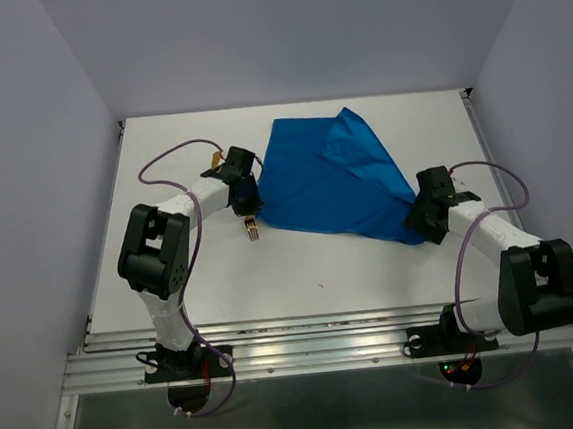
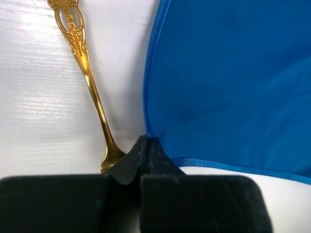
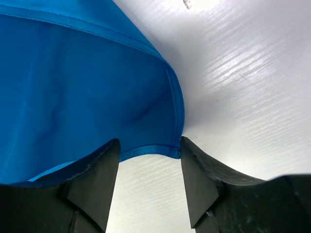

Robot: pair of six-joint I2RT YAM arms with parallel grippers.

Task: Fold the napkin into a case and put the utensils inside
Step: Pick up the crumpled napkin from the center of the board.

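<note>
My right gripper will next grab the napkin (image 1: 329, 186) by its near hemmed corner, opposite the corner of my left gripper. Then it can spread and fold the napkin.
The bright blue napkin (image 1: 329, 186) lies at the middle back of the table with a flap folded over on its right side. My left gripper (image 1: 248, 200) is at its left corner, jaws shut on the hem of the napkin (image 2: 233, 82), as the left wrist view shows at the gripper (image 2: 146, 138). A golden utensil (image 2: 83, 58) with an ornate handle lies just left of that gripper; from above, the utensil (image 1: 253, 229) shows short tines. My right gripper (image 1: 422, 227) stands open at the near right corner of the napkin (image 3: 73, 82), which lies between the open fingertips of the gripper (image 3: 148, 145).
White table (image 1: 302, 273) with a metal rail along its near edge and pale walls on three sides. The left arm's elbow (image 1: 154, 251) rises over the left part of the table, the right arm's elbow (image 1: 539, 288) at the near right.
</note>
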